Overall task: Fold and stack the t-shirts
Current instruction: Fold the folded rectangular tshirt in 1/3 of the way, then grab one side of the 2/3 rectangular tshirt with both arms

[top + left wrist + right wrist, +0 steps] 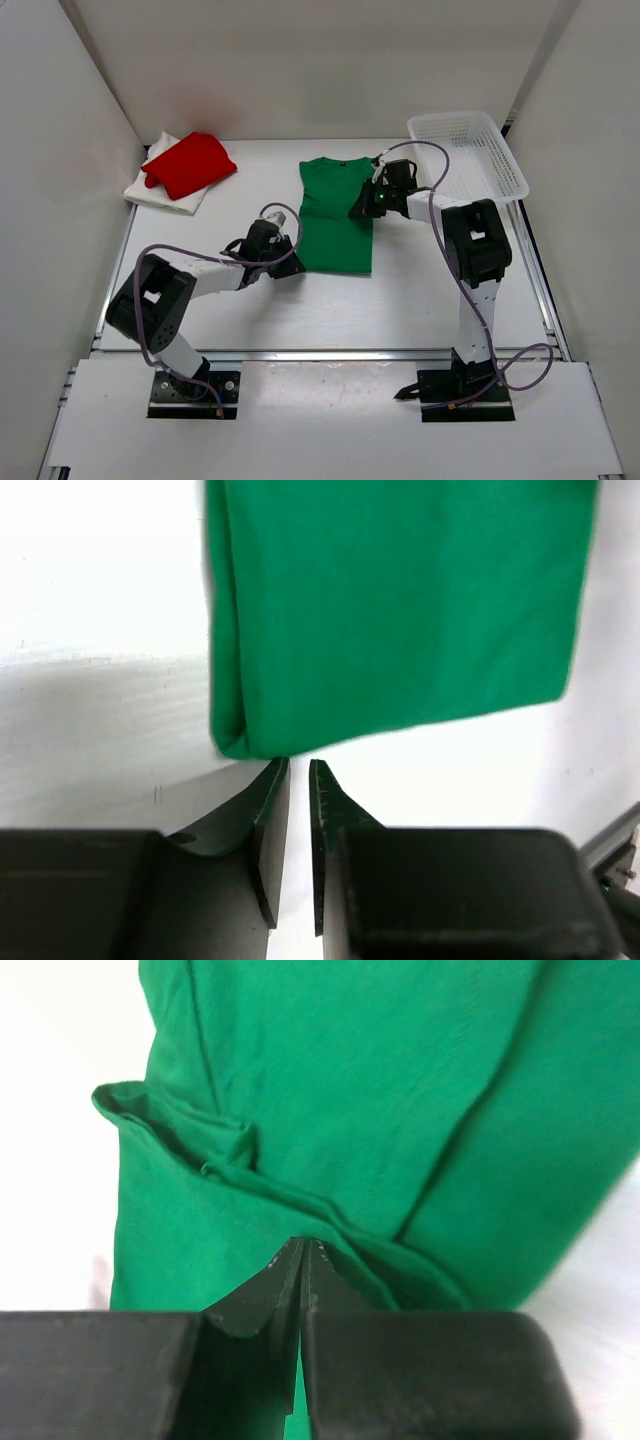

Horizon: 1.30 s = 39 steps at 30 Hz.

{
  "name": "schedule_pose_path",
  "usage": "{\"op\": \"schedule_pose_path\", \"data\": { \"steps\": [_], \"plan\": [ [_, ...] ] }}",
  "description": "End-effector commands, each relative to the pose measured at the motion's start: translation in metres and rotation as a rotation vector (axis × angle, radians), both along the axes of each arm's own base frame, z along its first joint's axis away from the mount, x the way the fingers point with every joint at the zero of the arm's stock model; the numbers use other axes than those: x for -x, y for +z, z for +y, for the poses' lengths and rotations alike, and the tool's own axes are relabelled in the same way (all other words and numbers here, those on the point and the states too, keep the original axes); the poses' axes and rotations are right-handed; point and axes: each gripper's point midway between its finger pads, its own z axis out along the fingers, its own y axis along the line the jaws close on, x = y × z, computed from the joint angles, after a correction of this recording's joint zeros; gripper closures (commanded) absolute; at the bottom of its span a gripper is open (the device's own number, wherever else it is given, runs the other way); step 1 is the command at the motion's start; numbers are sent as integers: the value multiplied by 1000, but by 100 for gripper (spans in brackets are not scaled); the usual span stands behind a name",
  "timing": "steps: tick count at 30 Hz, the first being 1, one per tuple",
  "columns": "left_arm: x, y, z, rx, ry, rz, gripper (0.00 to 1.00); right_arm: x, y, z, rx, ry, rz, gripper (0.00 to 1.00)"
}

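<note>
My left gripper grabs the green t-shirt by the near left corner of its folded edge next, to fold that edge over toward the collar.
A green t-shirt lies folded lengthwise in the middle of the table, collar at the far end. At its right edge my right gripper is shut, and the wrist view shows its tips pinching a raised fold of the green cloth. My left gripper sits low at the shirt's near left corner. Its jaws stand a narrow gap apart with only bare table between them, just short of the green hem. A folded red t-shirt rests on a folded white t-shirt at the far left.
A white lattice basket stands at the far right corner, just behind the right arm. White walls close in the table on the left, back and right. A metal rail runs along the near edge.
</note>
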Motion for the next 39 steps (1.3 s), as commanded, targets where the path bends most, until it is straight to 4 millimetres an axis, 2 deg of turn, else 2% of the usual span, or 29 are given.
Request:
{"op": "schedule_pose_path", "data": {
  "steps": [1, 4, 5, 6, 7, 10, 13, 16, 18, 20, 21, 23, 25, 29, 33, 34, 35, 39],
  "plan": [
    [-3, 34, -1, 57, -1, -81, 74, -14, 17, -1, -26, 4, -28, 100],
    [-9, 45, 12, 52, 20, -109, 69, -8, 42, -4, -33, 13, -41, 100],
    [-7, 46, 12, 42, 13, -112, 67, -4, 60, -6, -40, 15, -91, 99],
    [-8, 45, 18, 6, 28, -118, 65, 6, 71, -11, -32, 3, -116, 97],
    [-5, 40, 21, -20, 21, -113, 62, 8, 77, -14, -28, -13, -137, 93],
    [1, 26, 29, -53, 24, -82, 55, 53, 86, -33, -65, -49, -156, 82],
    [2, 14, 34, -76, 32, -60, 51, 98, 62, -42, -52, -69, -117, 78],
    [5, 4, 29, -99, 12, -39, 51, 136, 33, -50, -17, -72, -52, 77],
    [3, 1, 28, -107, 11, -33, 51, 158, 16, -52, 6, -61, -19, 71],
    [2, -5, 30, -116, 23, -26, 51, 170, 4, -54, -1, -73, -8, 64],
    [1, -7, 30, -113, 24, -21, 51, 177, -4, -56, -6, -86, 20, 63],
    [0, -13, 29, -113, 25, -12, 51, 179, -11, -57, -19, -86, 17, 56],
    [-4, -16, 33, -125, 45, -10, 51, 181, -19, -54, -34, -77, 46, 55],
    [-6, -20, 26, -106, 41, 4, 52, 170, -22, -46, -44, -64, 44, 52],
    [-7, -25, 25, -102, 49, 14, 68, 157, -23, -50, -56, -94, 30, 63],
    [-7, -26, 28, -107, 57, 17, 76, 155, -25, -51, -58, -102, 35, 70],
    [-10, -22, 22, -98, 46, 7, 82, 152, -25, -51, -69, -102, 32, 74],
    [-12, -14, 16, -87, 38, -2, 100, 155, -24, -40, -96, -65, 37, 100]
  ]
}}
